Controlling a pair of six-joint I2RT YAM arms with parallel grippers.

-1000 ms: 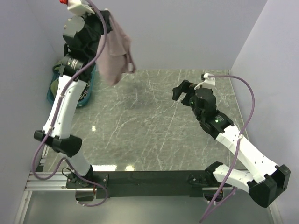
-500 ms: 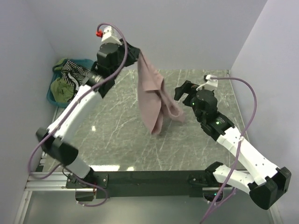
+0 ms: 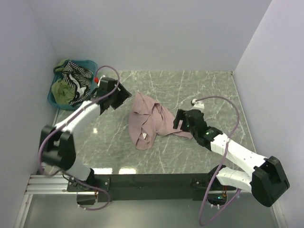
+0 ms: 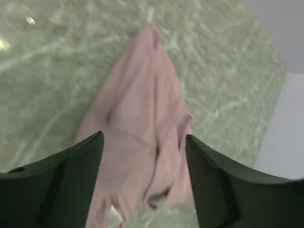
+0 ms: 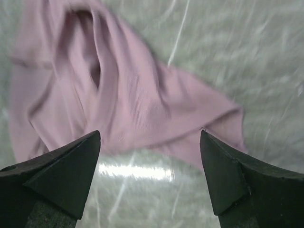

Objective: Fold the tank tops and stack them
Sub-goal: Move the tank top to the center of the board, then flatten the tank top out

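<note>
My right gripper is to grab the dusty pink tank top by its loose near edge (image 3: 168, 133) (image 5: 158, 141) next, so that I can spread the crumpled tank top for folding.
A dusty pink tank top (image 3: 148, 121) lies crumpled on the marble table, in the middle. My left gripper (image 3: 124, 93) hovers just off its upper left corner, open, and nothing is in it. In the left wrist view the pink top (image 4: 137, 109) spreads below and between the open fingers (image 4: 71, 180), with the left gripper (image 4: 144, 137) above it. My right gripper (image 3: 178, 119) sits low at the top's right edge, open. The right wrist view shows the pink cloth (image 5: 118, 95) just ahead of the right gripper (image 5: 149, 135). A striped top (image 3: 78, 71) and an olive top (image 3: 61, 89) lie in the basket.
The teal plastic basket (image 3: 51, 100) stands at the far left against the wall. White walls close the table at the back and on both sides. A black rail (image 3: 152, 181) with the arm bases runs along the near edge.
My left arm swung down from high on the left to the table's middle with the pink top, then opened and let it fall. My right gripper dropped to the cloth's right edge.
</note>
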